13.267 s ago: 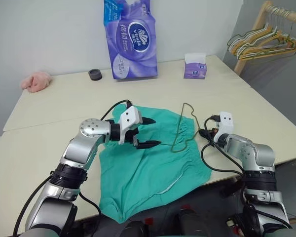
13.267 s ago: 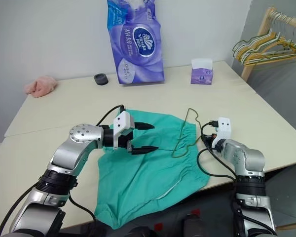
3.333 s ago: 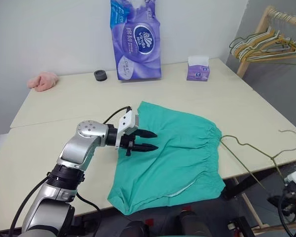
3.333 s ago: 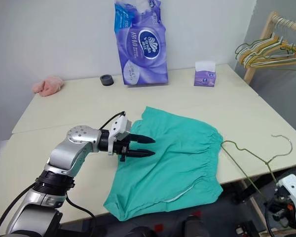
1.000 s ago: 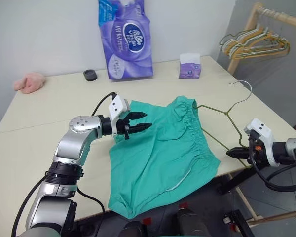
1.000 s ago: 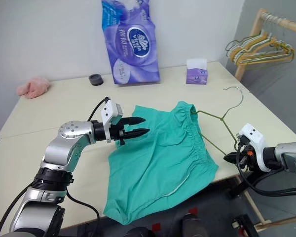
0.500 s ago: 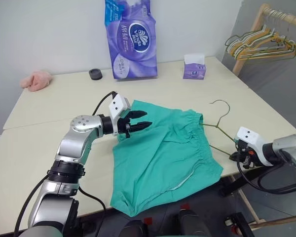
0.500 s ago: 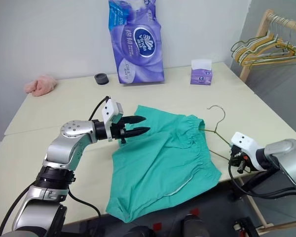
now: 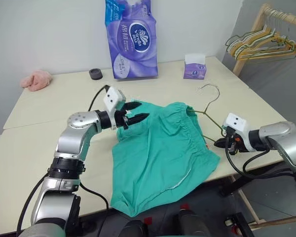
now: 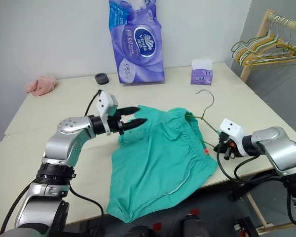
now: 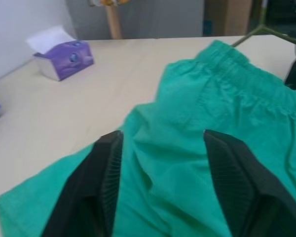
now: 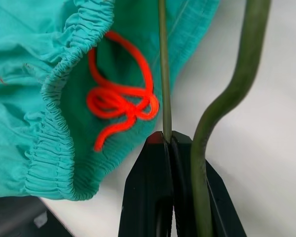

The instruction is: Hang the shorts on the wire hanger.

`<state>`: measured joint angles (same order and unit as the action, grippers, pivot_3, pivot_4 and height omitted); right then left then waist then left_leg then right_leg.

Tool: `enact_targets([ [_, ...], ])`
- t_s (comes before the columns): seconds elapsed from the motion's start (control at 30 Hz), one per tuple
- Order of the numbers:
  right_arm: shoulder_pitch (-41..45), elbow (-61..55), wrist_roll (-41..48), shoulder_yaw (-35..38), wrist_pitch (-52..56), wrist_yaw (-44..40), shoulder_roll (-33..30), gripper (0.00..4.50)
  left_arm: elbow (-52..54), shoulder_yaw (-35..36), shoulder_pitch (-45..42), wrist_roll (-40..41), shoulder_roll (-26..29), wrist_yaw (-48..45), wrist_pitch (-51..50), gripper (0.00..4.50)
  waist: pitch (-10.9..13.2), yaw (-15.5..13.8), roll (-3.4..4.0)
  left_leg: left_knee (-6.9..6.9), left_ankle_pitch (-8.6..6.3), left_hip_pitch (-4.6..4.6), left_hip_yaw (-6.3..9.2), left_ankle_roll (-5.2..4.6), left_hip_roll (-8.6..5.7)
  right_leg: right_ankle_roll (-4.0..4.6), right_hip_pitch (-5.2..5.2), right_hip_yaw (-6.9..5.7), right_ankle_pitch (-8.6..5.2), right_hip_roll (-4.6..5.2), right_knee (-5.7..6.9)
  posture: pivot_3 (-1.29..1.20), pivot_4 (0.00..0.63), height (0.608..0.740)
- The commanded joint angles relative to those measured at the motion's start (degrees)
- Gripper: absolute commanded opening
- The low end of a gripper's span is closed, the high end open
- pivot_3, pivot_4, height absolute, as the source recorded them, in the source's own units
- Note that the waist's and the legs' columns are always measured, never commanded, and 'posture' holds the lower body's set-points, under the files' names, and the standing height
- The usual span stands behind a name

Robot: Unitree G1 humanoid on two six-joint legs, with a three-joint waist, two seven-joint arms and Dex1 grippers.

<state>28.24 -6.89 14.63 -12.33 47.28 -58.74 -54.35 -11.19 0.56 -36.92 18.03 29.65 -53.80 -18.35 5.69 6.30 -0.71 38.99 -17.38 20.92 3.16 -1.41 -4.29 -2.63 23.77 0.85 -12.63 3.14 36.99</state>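
The waistband stands up in a fold while the legs lie flat, so my left gripper will grab the far end of the gathered waistband to hang the shorts.
The teal-green shorts lie spread on the beige table, one leg hanging over the front edge. My left gripper hovers open at their far left corner, and the left wrist view has the cloth bulging between the fingers. My right gripper is shut on the wire hanger at the table's right edge, the hanger's far end inside the gathered waistband. The hanger's hook points away from me. An orange drawstring shows inside the waistband.
A tall purple tissue pack, a small tissue box and a black roll stand along the back. A pink cloth lump lies far left. A wooden rack with hangers stands beyond the right corner.
My left gripper's fingers have opened and lifted slightly at the shorts' corner. My right gripper has carried the hanger left, bringing it into the waistband.
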Motion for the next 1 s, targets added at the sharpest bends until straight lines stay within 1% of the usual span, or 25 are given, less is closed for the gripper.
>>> enact_targets([
  [0.03, 0.48, -4.30, 0.47, 3.60, 0.64, 2.64, 0.84, 0.00, -1.39, 2.94, -3.77, 0.94, -0.70, 2.23, 2.38, 4.02, -0.01, -0.01, 0.01, 0.00, 0.01, 0.00, 0.00, 0.02, 0.00, 0.00, 0.00, 0.00, 0.00, 0.00, 0.00, -0.22, 0.046, 0.740],
  [0.07, -0.04, -5.34, 0.55, 3.76, 1.03, 3.07, 0.90, 0.00, -2.08, 3.36, -4.47, 0.96, -0.84, 2.52, 2.52, 4.29, -0.01, -0.01, 0.01, 0.00, 0.02, 0.00, 0.00, 0.04, -0.01, 0.00, 0.00, 0.01, 0.01, 0.00, 0.00, -0.22, 0.046, 0.740],
  [0.1, -1.33, -6.81, 2.06, 4.20, 3.76, 2.94, 1.00, 0.00, -2.27, 3.51, -4.93, 1.31, -0.93, 2.21, 2.14, 4.43, -0.02, -0.01, 0.02, 0.00, 0.03, 0.00, 0.00, 0.06, -0.01, 0.00, 0.00, 0.01, 0.01, 0.00, 0.00, -0.22, 0.046, 0.740],
  [0.17, -2.86, -8.46, 3.96, 4.72, 7.20, 2.73, 1.04, 0.00, -2.35, 3.48, -5.26, 1.74, -0.99, 1.60, 1.65, 4.43, -0.07, -0.01, 0.01, 0.00, 0.03, 0.01, 0.00, 0.07, 0.00, 0.00, 0.00, 0.00, 0.01, 0.00, 0.00, -0.22, 0.046, 0.740],
  [0.27, -8.77, -5.43, 1.43, 1.50, 5.95, 0.88, -3.17, 0.00, -1.64, 2.24, -4.72, 1.51, -1.24, 0.50, 1.42, 4.43, -0.10, -0.29, 0.01, 0.00, 0.03, 0.02, 0.02, 0.08, -0.01, 0.00, -0.01, 0.01, 0.01, 0.01, -0.03, -0.23, 0.045, 0.740],
  [0.37, -9.96, -2.43, 0.21, 0.93, 4.26, 0.96, -4.26, 0.00, 0.68, 0.49, -2.99, 2.34, -0.82, -2.45, -0.47, 4.43, -0.11, -0.14, 0.04, 0.04, 0.02, 0.04, -0.06, 0.07, -0.06, -0.02, -0.01, 0.08, 0.02, 0.04, -0.04, -0.23, 0.045, 0.740],
  [0.53, -11.40, -3.51, 4.97, 4.42, 8.25, 1.33, -1.96, 0.00, 10.14, -5.87, 5.09, 3.66, 4.98, -13.54, -5.38, 4.43, -0.26, 1.26, 0.22, -0.02, -0.02, -0.05, -0.05, 0.00, 0.01, -0.03, -0.02, 0.07, 0.02, -0.03, 0.01, -0.24, 0.053, 0.740],
  [0.63, -11.95, -4.01, 7.48, 6.57, 12.76, 2.80, -0.07, 0.00, 11.48, -7.25, 6.80, 2.67, 6.85, -15.04, -5.01, 4.43, -0.25, 1.63, 0.21, -0.02, -0.05, -0.02, 0.01, -0.05, 0.02, -0.01, -0.01, 0.05, 0.01, -0.03, 0.04, -0.23, 0.054, 0.740],
  [0.73, -11.78, -3.49, 9.75, 8.14, 17.54, 3.55, 1.14, 0.00, 11.16, -7.55, 6.94, 2.02, 7.28, -15.07, -4.33, 4.43, -0.26, 1.60, 0.23, 0.01, -0.08, -0.02, 0.01, -0.11, 0.00, -0.01, -0.04, 0.06, 0.01, -0.01, 0.01, -0.23, 0.055, 0.740],
  [0.83, -11.21, -3.00, 10.45, 5.72, 19.54, 1.53, -0.82, 0.00, 8.85, -6.90, 5.25, 1.53, 6.42, -13.48, -3.57, 4.43, -0.26, 1.35, 0.23, 0.01, -0.08, -0.02, 0.01, -0.11, -0.01, -0.01, -0.05, 0.04, 0.01, 0.00, 0.00, -0.24, 0.056, 0.740],
  [0.9, -9.30, -1.69, 10.23, 3.26, 20.01, 0.10, -1.82, 0.00, 8.25, -6.77, 4.60, 1.61, 6.01, -13.29, -3.39, 4.43, -0.27, 1.42, 0.24, 0.02, -0.08, -0.02, 0.01, -0.12, -0.01, -0.01, -0.05, 0.03, 0.01, 0.00, 0.00, -0.24, 0.057, 0.740],
  [1.0, -3.86, 2.98, 8.25, -1.93, 19.19, -2.30, -2.32, 0.00, 8.03, -6.77, 4.16, 1.72, 5.36, -13.06, -3.23, 4.43, -0.27, 1.68, 0.23, 0.02, -0.08, -0.03, 0.00, -0.12, -0.01, -0.02, -0.05, 0.03, 0.01, 0.00, -0.01, -0.24, 0.056, 0.740],
])
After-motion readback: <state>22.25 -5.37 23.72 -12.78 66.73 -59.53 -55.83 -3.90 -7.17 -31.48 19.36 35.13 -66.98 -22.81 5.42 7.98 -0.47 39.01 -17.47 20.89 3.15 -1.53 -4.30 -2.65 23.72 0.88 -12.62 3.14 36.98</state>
